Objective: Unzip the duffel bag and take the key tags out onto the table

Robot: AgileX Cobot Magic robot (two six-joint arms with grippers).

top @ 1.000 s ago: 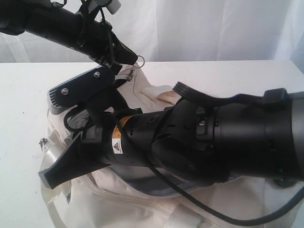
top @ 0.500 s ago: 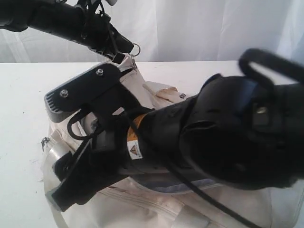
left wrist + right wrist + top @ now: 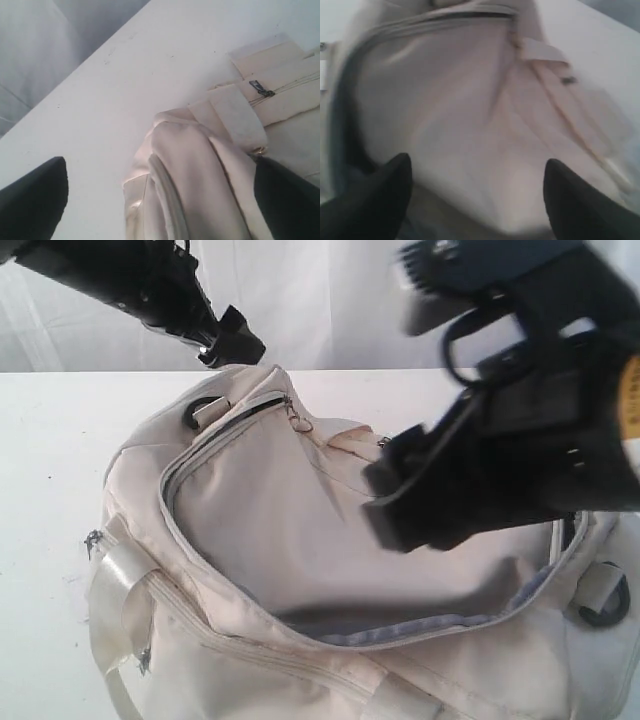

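Observation:
I should next grab the duffel bag by the raised seam (image 3: pixel 255 405) at its left end with my left gripper, so that I can open the bag (image 3: pixel 270 530) up for the key tags.
The cream-beige duffel bag (image 3: pixel 270 530) lies on the white table (image 3: pixel 50 440) with its top zipper undone and the big flap sagging over the dark lining (image 3: pixel 400 632). No key tags show in any view. My left gripper (image 3: pixel 232 343) hangs open just above the bag's far end, apart from it; in the left wrist view the bag's end (image 3: pixel 200 170) lies between the wide-spread fingers (image 3: pixel 30 200) of the gripper (image 3: pixel 160 205). My right gripper (image 3: pixel 420 505), blurred, hovers open over the flap (image 3: pixel 470 110); the gripper (image 3: pixel 477 200) holds nothing.
A metal zipper pull (image 3: pixel 296 420) lies on the bag's top near a black D-ring (image 3: pixel 198 412). A second D-ring (image 3: pixel 605 600) hangs at the right end. A webbing strap (image 3: pixel 120 580) runs down the left end. White curtain behind the table.
The right arm has come up out of the bag and swung right. The left gripper has let go of the zipper ring and risen; the bag's top has dropped.

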